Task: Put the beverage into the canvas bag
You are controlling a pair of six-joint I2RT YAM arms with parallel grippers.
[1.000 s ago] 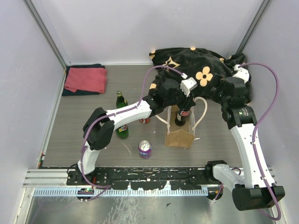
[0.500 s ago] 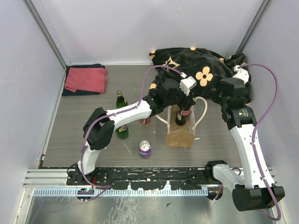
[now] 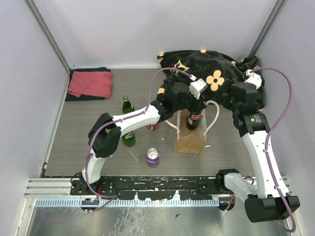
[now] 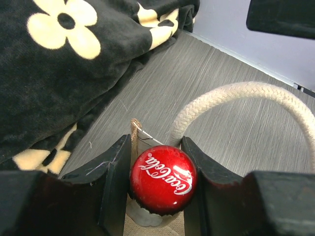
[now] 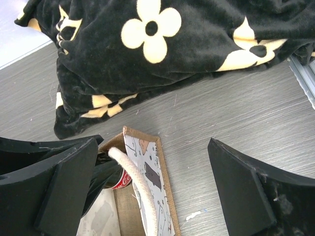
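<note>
The bottle's body is inside the bag's rim and the bottle would stay in the bag (image 3: 189,140), so it is now time for my left gripper to open.
The canvas bag (image 3: 189,140) stands upright at the table's middle, tan-brown with cream rope handles (image 3: 212,118). A dark cola bottle (image 3: 192,119) with a red cap (image 4: 163,178) stands in the bag's mouth. My left gripper (image 3: 196,101) is shut on the bottle's neck just under the cap; its fingers (image 4: 115,177) press both sides. In the right wrist view the bag's rim (image 5: 162,167) and the bottle's red label (image 5: 123,181) show. My right gripper (image 3: 235,101) is open and empty, hovering to the right of the bag near the blanket.
A black flower-patterned blanket (image 3: 206,73) lies behind the bag. One green bottle lies to the left, a purple can (image 3: 152,157) lies in front, and a small red can (image 3: 153,127) sits under the left arm. A red cloth on a dark one (image 3: 90,83) lies at the back left.
The left gripper and the bottle have barely moved. The right arm has barely moved.
</note>
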